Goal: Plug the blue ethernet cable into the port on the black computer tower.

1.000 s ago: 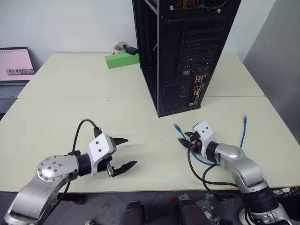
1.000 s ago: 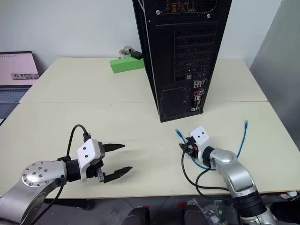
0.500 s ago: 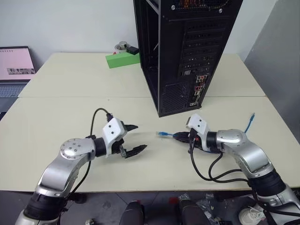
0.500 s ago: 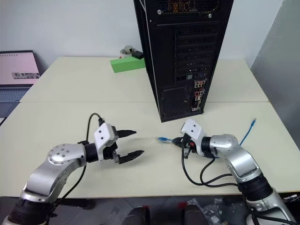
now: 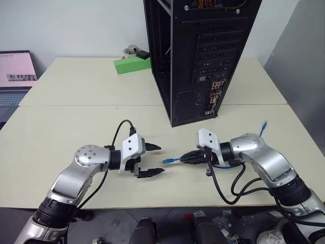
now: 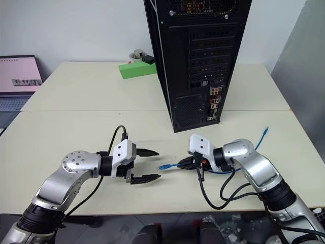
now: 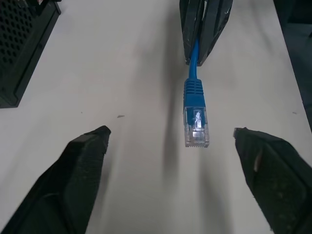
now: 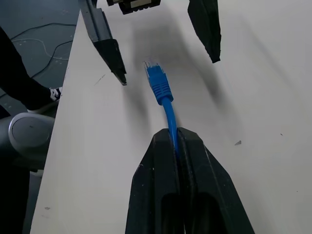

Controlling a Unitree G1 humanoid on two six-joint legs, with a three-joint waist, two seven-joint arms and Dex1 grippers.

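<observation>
Next, my left gripper grabs the clear plug by its exposed front end (image 5: 165, 161) (image 7: 196, 127), since my right gripper's fingers cover the cable close behind the plug.
The blue ethernet cable (image 5: 175, 160) lies across the front right of the table. My right gripper (image 5: 186, 159) is shut on it just behind one plug (image 7: 196, 119). That plug sticks out level toward my left gripper (image 5: 159, 160), which stands open with a finger (image 7: 85, 161) on each side of the plug's tip, not touching it. The cable's other plug (image 5: 264, 124) rests on the table at the right. The black computer tower (image 5: 203, 56) stands upright behind, its rear connector panel (image 5: 215, 96) facing me. I cannot make out the port among the small connectors.
A green block (image 5: 132, 64) with a small round object behind it sits at the back, left of the tower. A laptop (image 5: 18, 71) is at the far left. Black robot wires (image 5: 228, 190) loop over the table's front edge under my right arm.
My right gripper shut on the cable, rose and swung left, turning the plug toward my left gripper. My left gripper moved right, up to the plug.
</observation>
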